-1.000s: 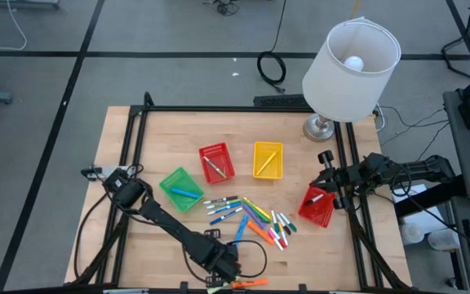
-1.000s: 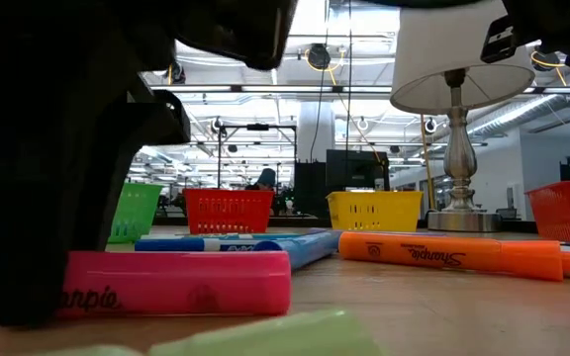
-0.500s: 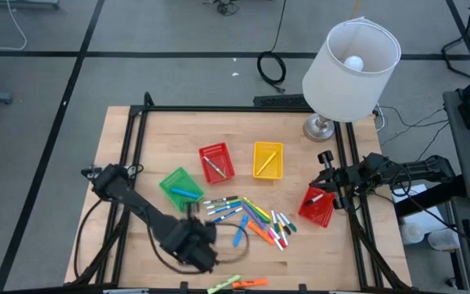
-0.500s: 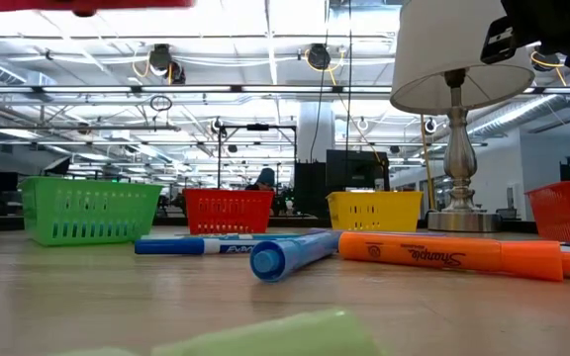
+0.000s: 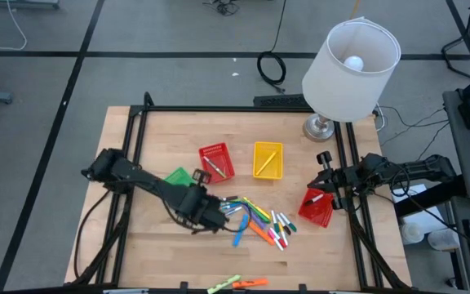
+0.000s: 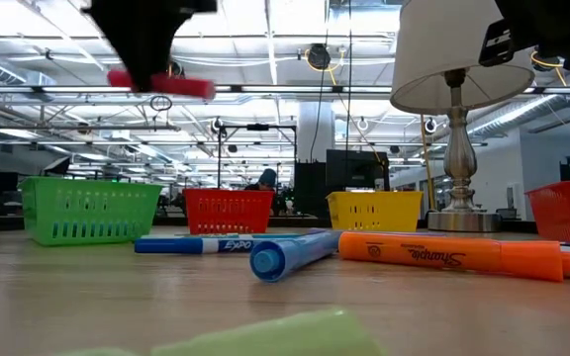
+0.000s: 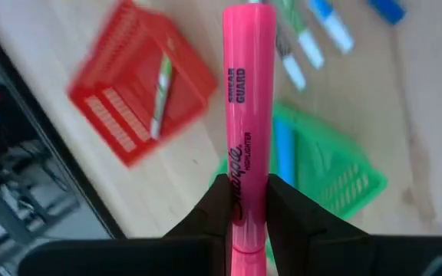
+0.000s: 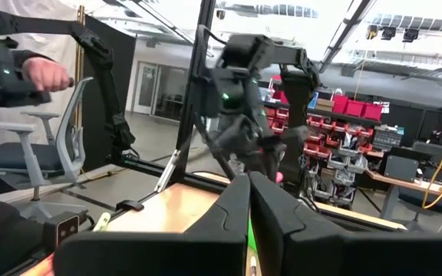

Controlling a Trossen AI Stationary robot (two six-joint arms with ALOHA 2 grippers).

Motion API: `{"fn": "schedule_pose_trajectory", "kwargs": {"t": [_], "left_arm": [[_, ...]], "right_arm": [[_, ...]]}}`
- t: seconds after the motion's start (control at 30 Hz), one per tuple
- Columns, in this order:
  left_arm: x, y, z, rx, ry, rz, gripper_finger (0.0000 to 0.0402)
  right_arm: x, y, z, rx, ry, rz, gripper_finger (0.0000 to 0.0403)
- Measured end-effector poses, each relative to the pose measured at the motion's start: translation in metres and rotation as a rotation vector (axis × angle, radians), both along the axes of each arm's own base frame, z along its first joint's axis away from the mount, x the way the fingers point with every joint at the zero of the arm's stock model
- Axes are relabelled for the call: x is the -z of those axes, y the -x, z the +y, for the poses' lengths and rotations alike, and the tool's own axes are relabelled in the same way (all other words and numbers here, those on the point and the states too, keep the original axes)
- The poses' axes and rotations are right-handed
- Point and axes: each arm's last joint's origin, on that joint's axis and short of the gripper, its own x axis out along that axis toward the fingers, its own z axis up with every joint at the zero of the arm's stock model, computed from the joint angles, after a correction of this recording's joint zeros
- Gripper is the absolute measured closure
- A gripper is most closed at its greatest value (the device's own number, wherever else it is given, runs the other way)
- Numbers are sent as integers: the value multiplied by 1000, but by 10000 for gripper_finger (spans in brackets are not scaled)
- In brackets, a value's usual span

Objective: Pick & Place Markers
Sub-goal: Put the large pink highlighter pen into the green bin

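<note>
The pink marker [image 7: 248,107] hangs high beside the green basket [image 7: 321,165] and would miss if released now, so my left gripper should move it about 9 cm across, over the green basket, and about 7 cm down first, then open.
My left gripper [image 5: 206,211] hangs above the table between the green basket [image 5: 178,178] and the pile of loose markers [image 5: 255,216], shut on a pink highlighter marker [image 7: 248,92]. The low view shows that marker [image 6: 161,84] high in the air under the gripper [image 6: 154,69]. A red basket [image 5: 216,161] and a yellow basket [image 5: 268,159], each with a marker inside, stand farther back. My right gripper [image 5: 326,175] waits shut at the table's right edge, above a second red basket [image 5: 317,206]. My left gripper pinches the pink marker's barrel [image 7: 248,165] between its two fingers [image 7: 213,211], nearer one end than the middle. The fingers slant down from above and lie across the marker. It is lifted clear of the table, nearly level, its long part jutting out past the fingers.
A green and an orange marker [image 5: 239,283] lie at the table's near edge. A blue marker [image 6: 290,255] and an orange one [image 6: 448,255] lie close to the low camera. A lamp [image 5: 349,61] stands at the far right corner.
My left gripper has risen from the table's near edge and gone toward the far edge, to a spot beside the green basket, turning its wrist on the way. The pink marker, which lay on the table in its fingers, is now lifted clear.
</note>
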Motion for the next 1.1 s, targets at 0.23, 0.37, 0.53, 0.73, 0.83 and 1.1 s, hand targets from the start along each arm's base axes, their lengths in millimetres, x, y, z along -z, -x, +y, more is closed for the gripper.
{"fn": "schedule_pose_trajectory", "kwargs": {"t": [0.23, 0.37, 0.53, 0.73, 0.83, 1.1], "left_arm": [[-6, 44, 20, -80, 37, 3, 349], [1, 67, 21, -90, 91, 63, 349], [22, 76, 20, -96, 104, 144, 349], [42, 67, 19, -26, 114, 173, 349], [51, 65, 19, -1, 106, 213, 349], [67, 56, 23, 41, 99, 292, 349]], "right_arm": [[0, 0, 0, 1, 5, 3, 403], [1, 0, 0, 6, 26, -2, 403], [1, 0, 0, 8, 32, -5, 403], [0, 0, 0, 5, 20, -10, 403], [0, 0, 0, 4, 18, -9, 403], [0, 0, 0, 4, 18, -8, 403]]}}
